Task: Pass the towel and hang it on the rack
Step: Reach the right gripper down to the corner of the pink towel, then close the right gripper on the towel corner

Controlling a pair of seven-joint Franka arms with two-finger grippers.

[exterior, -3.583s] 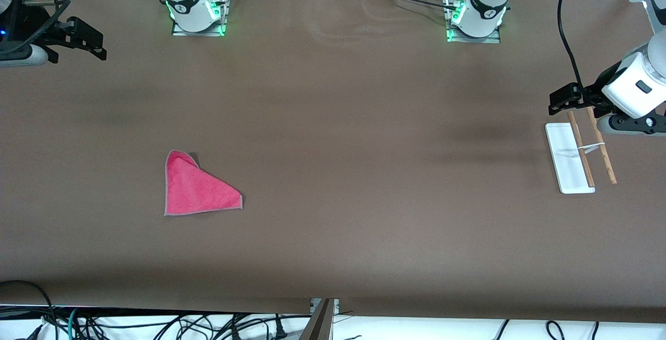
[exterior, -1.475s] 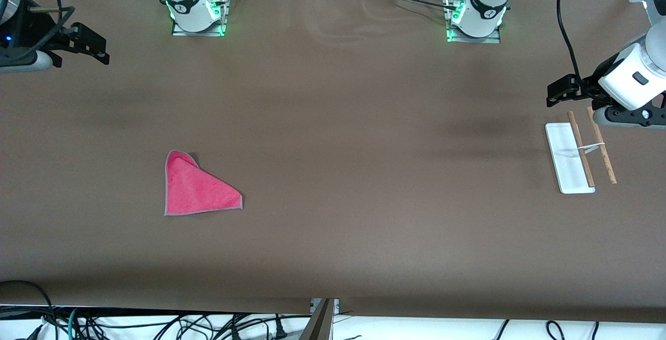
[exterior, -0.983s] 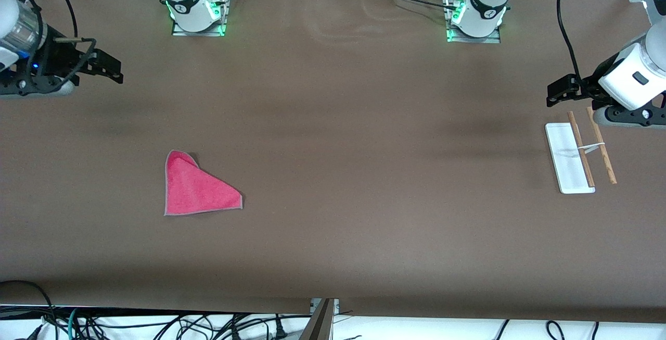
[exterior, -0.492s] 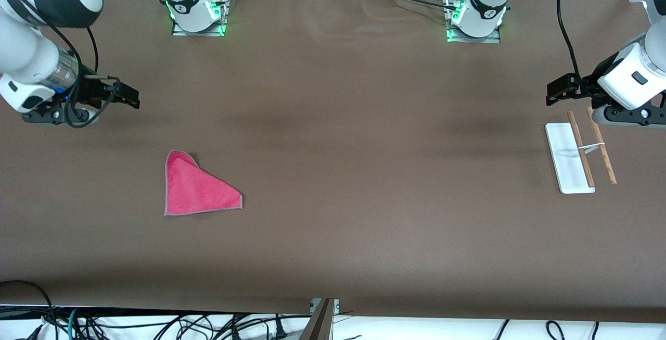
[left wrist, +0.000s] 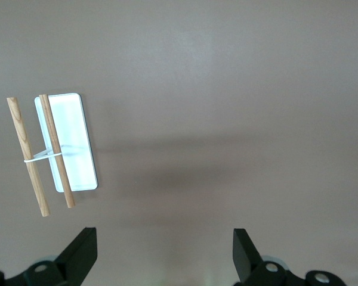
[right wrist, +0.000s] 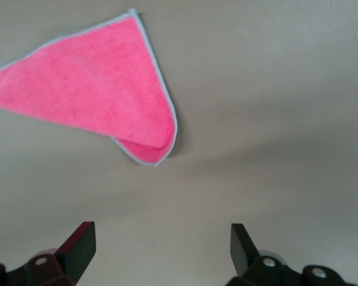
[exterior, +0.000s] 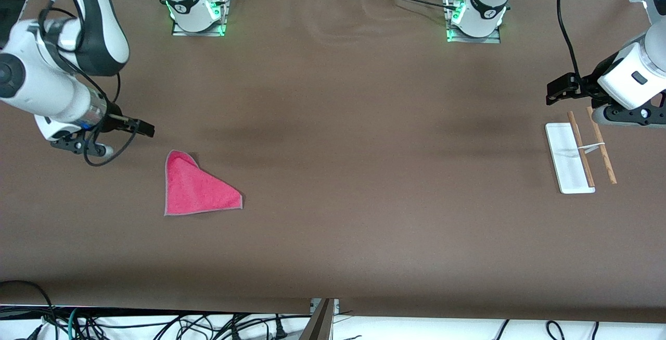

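Note:
My right gripper is to grab the towel's grey stitched edge (exterior: 181, 152) next, so that I can pass the towel over and hang the towel on the rack (exterior: 572, 160).
The pink-red towel (exterior: 195, 188) lies folded in a triangle with a grey stitched edge on the brown table, toward the right arm's end; it also shows in the right wrist view (right wrist: 92, 101). My right gripper (exterior: 140, 127) is open and empty, in the air over bare table beside the towel's rounded corner. The rack (exterior: 572, 160), a white flat base with two brown rods joined by a thin white band, stands toward the left arm's end and shows in the left wrist view (left wrist: 71, 143). My left gripper (exterior: 554, 95) is open and empty, waiting beside the rack.
Both arm bases (exterior: 195, 9) (exterior: 476, 14) stand at the table's edge farthest from the front camera. Cables hang under the table edge (exterior: 322, 306) nearest the front camera. A black cable (exterior: 564, 27) runs to the left arm.
My right arm has swung in from the table's end, bringing its gripper close to the towel. The left gripper has shifted only slightly. Towel and rack have not moved.

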